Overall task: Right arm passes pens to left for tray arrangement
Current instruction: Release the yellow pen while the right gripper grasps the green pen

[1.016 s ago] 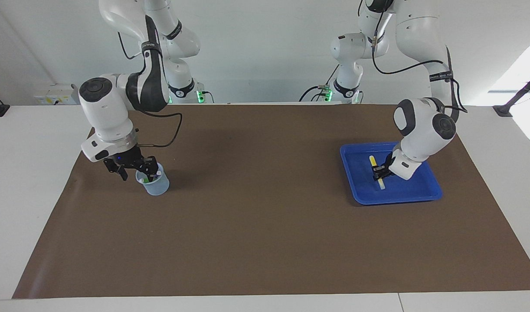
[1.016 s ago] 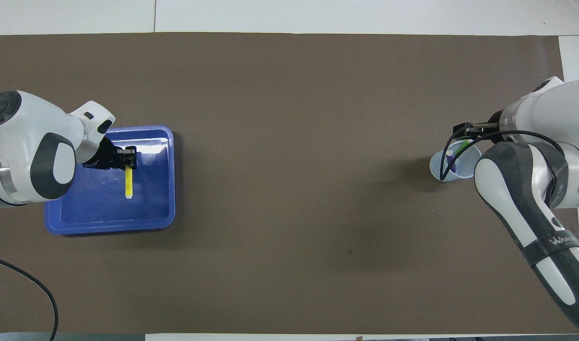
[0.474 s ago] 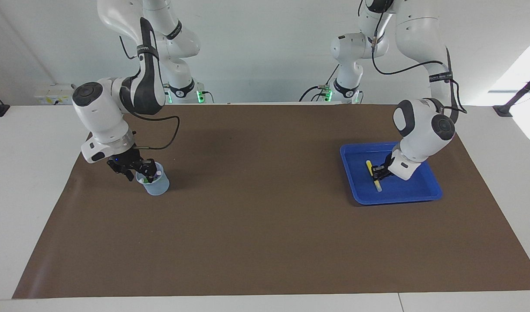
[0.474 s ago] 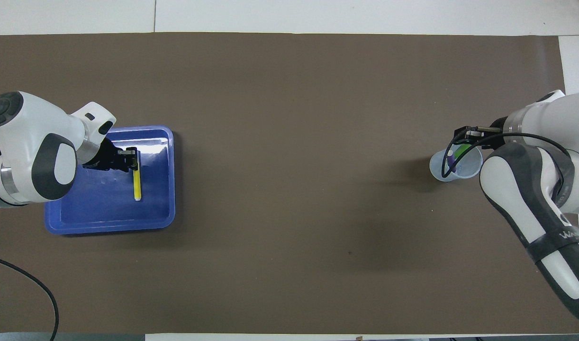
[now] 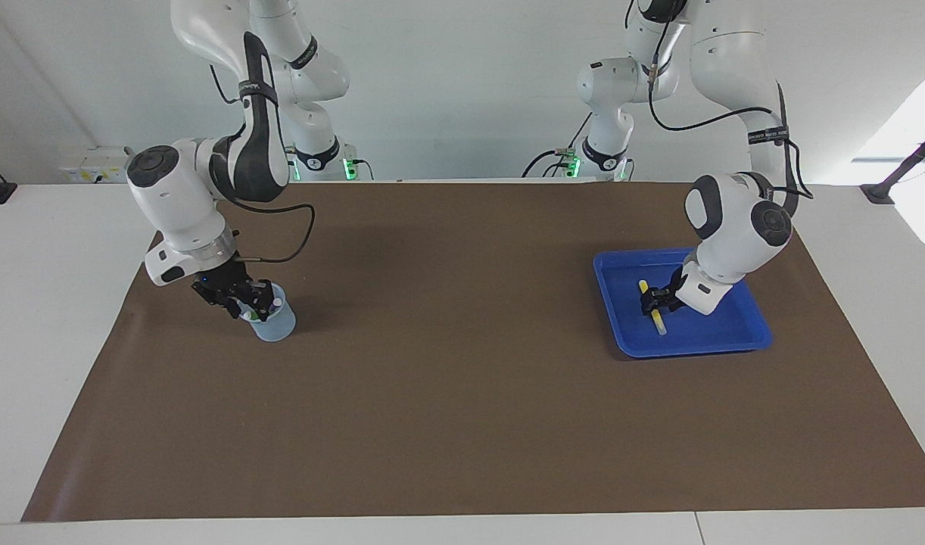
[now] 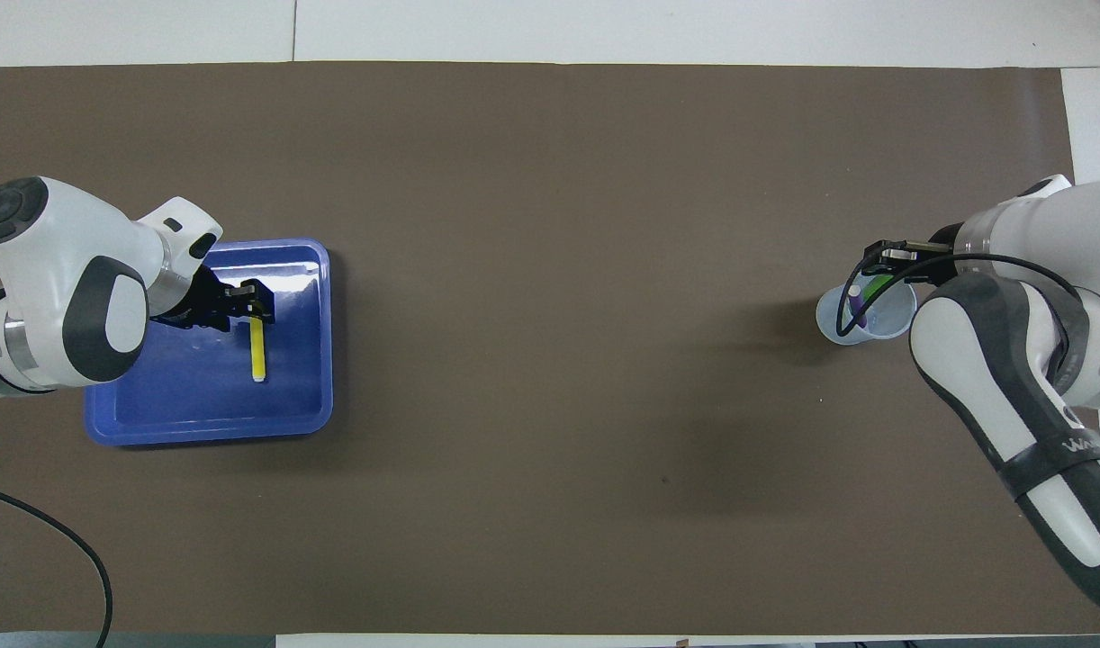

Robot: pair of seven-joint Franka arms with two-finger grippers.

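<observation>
Next, my right gripper grabs the green pen by its upper end above the cup's rim (image 6: 878, 285), since the cup's side closes around the rest.
A blue tray (image 5: 742, 337) (image 6: 118, 423) lies toward the left arm's end of the table. A yellow pen (image 5: 657, 321) (image 6: 257, 355) lies in it. My left gripper (image 5: 651, 303) (image 6: 253, 304) is low in the tray, right over the pen's middle. A light blue plastic cup (image 5: 277, 325) (image 6: 843, 326) stands toward the right arm's end and holds a purple pen (image 6: 857, 304) and a green pen (image 6: 877, 284). My right gripper (image 5: 249, 301) (image 6: 885, 255) is open, tilted down at the cup's mouth with its fingertips among the pens.
A brown mat (image 5: 447, 393) (image 6: 550, 180) covers most of the white table. Nothing else stands on it between the cup and the tray.
The left gripper opened at the yellow pen in the tray while staying in about the same place. The right gripper dipped further into the cup's mouth.
</observation>
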